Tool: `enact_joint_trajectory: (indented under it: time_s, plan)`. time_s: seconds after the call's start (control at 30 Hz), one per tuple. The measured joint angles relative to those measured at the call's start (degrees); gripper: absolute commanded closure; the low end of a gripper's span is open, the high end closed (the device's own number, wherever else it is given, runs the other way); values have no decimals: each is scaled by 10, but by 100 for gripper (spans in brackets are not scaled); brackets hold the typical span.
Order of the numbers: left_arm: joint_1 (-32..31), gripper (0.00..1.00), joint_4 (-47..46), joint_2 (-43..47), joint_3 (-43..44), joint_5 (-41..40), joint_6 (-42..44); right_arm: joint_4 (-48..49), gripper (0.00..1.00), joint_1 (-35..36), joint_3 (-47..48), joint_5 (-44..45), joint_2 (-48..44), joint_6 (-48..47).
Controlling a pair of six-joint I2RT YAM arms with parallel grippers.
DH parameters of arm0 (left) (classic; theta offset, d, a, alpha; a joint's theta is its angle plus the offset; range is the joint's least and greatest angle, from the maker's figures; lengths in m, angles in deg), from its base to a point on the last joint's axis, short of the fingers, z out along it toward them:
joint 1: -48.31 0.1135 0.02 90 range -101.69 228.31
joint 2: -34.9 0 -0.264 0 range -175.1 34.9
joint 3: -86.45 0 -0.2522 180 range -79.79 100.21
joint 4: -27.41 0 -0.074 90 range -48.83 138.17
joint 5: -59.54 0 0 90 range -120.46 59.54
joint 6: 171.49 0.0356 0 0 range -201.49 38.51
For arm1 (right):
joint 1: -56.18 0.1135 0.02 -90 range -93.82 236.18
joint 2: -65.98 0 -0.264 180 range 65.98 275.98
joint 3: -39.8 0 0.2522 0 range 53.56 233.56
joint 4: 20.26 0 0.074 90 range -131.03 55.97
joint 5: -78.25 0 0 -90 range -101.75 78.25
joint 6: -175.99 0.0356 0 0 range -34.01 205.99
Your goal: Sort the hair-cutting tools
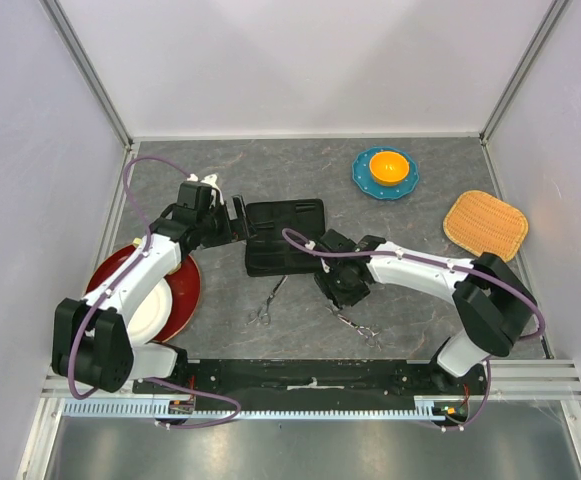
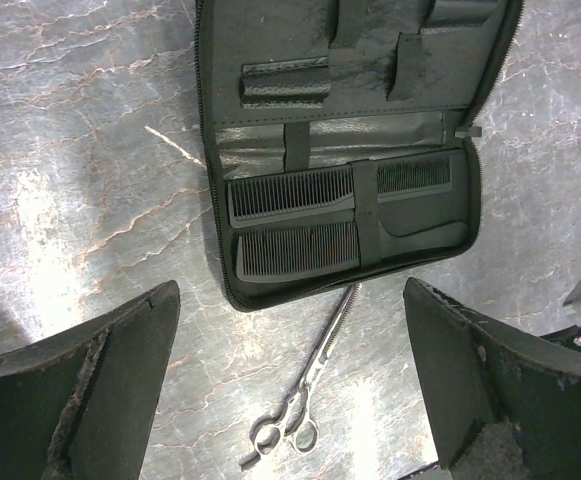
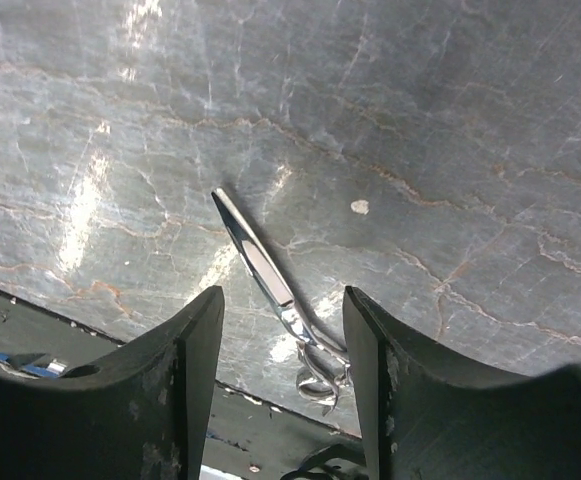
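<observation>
The blade lies flat between but below my open fingers, so closing now would miss the blade. My right gripper lowers first, then closes.
A black folding case lies open mid-table. In the left wrist view the case holds two black combs, one above the other, tucked under a strap. One pair of silver scissors lies just below the case; the left wrist view shows it on the table. A second pair of scissors lies near the front edge, also in the right wrist view. My left gripper is open and empty at the case's left side. My right gripper is open and empty above the second scissors.
A red plate with a white bowl sits at the left under my left arm. A blue plate with an orange bowl is at the back. A woven mat lies at the right. A black rail runs along the near edge.
</observation>
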Motion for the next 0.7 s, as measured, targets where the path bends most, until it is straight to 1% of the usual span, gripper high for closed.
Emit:
enact_joint_trajectory:
  time_s: [0.2, 0.27, 0.33, 0.43, 0.6, 0.63, 0.7]
  plan:
    - [0, 2, -3, 1, 0, 12, 0, -1, 43, 12, -24, -7, -5, 0]
    - [0, 2, -3, 1, 0, 17, 0, -2, 56, 13, -29, -7, -1, 0]
    - [0, 2, -3, 1, 0, 19, 0, -1, 65, 16, -31, -6, 4, -2]
    - [0, 3, -4, 0, -2, 26, 0, 3, 73, 19, -33, -2, 12, -2]
    - [0, 5, -6, -3, -5, 56, 0, 16, 81, 24, -40, 5, 18, -1]
    - [0, 6, -7, -6, -5, 65, 0, 17, 86, 25, -41, 6, 17, -1]
    - [0, 7, -8, -14, -5, 80, -1, 19, 92, 26, -42, 7, 17, -1]
